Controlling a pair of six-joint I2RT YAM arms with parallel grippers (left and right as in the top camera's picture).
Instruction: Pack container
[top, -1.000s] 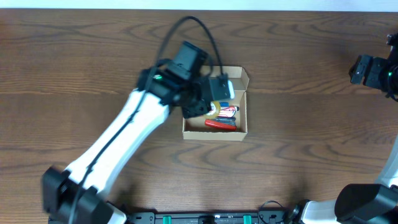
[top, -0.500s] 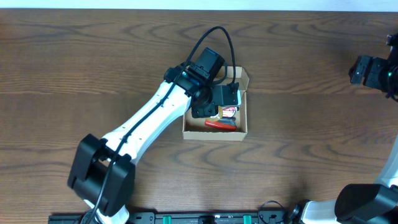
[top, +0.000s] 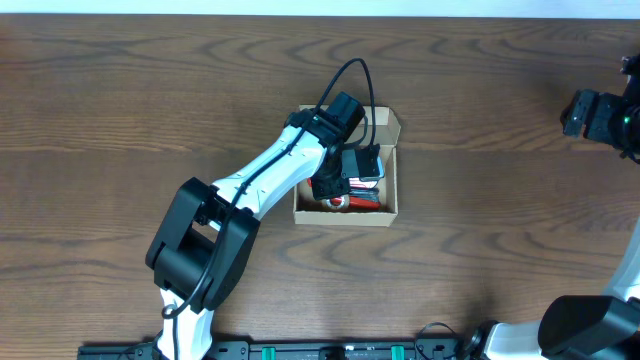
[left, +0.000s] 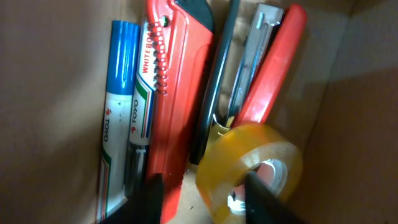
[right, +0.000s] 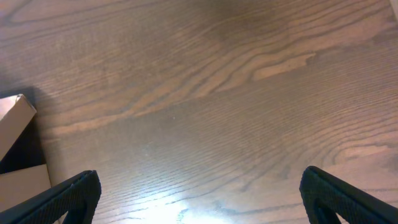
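My left gripper needs to leave the yellow tape roll and lift out of the box next, because the roll is already in the box with the red utility knife (left: 168, 93).
The tan cardboard container (top: 345, 217) stands open mid-table, its flap lid (top: 386, 121) folded back. My left gripper (top: 342, 188) reaches down inside it. In the left wrist view the box wall (left: 56, 93) surrounds a blue marker and a whiteboard marker (left: 121, 124), a red utility knife (left: 168, 93), a red stapler (left: 273, 68) and a yellow tape roll (left: 242, 155). The left fingers (left: 205, 199) are spread. The right finger sits at the roll's core and the left finger stands apart from it. My right gripper (top: 592, 112) hovers open and empty at the far right.
The right wrist view shows wood-grain table (right: 217, 93) between the open fingers (right: 199, 199), with a corner of the box (right: 15, 118) at its left edge. The left arm's cable (top: 355, 85) arcs over the box's back edge.
The left arm has swung right and lowered its gripper into the box with the tape roll. The right arm has not moved.
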